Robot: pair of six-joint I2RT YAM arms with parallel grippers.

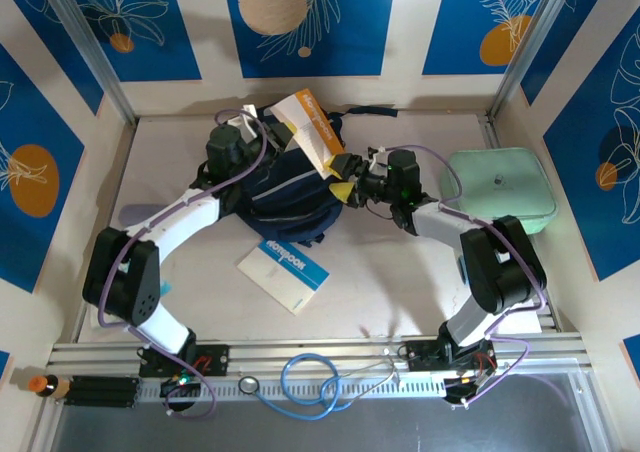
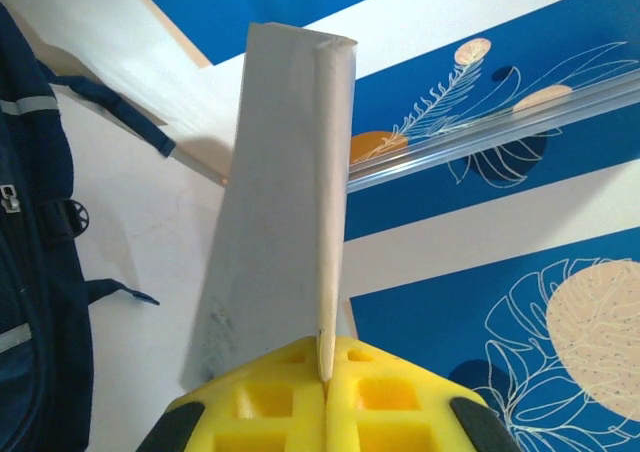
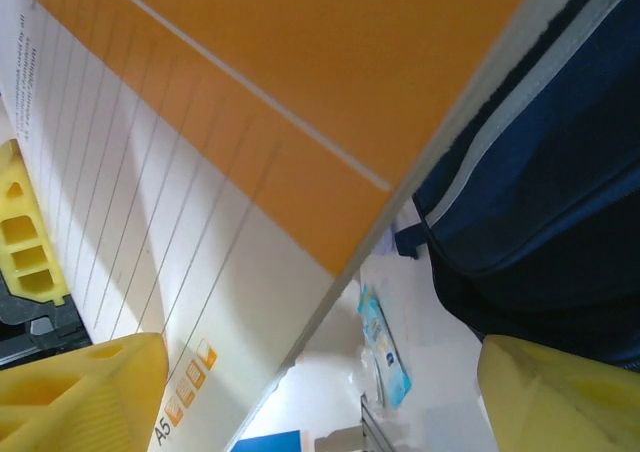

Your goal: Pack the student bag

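My right gripper needs to turn before it closes on the notebook. Its open fingers face the notebook's broad orange-and-white cover (image 3: 240, 187), while the notebook's thin edge (image 3: 345, 280) runs diagonally.
The student bag (image 1: 285, 194), dark navy with a pale stripe, lies mid-table. Over its far end, an orange-and-white A5 notebook (image 1: 312, 132) is held up, and my left gripper (image 1: 265, 127) is shut on it. In the left wrist view the yellow jaws (image 2: 325, 377) pinch the notebook's thin edge (image 2: 285, 202), with the bag (image 2: 30, 272) at the left. My right gripper (image 1: 345, 180) stands open at the notebook's near corner. In the right wrist view its fingers (image 3: 90, 397) are wide apart under the notebook (image 3: 250, 122), and the bag (image 3: 560, 192) is at the right.
A blue-and-white workbook (image 1: 283, 272) lies flat on the table in front of the bag. A mint-green case (image 1: 498, 187) sits at the right wall. A small light-blue packet (image 3: 385, 347) lies on the table beyond the right fingers. Walls close in on three sides.
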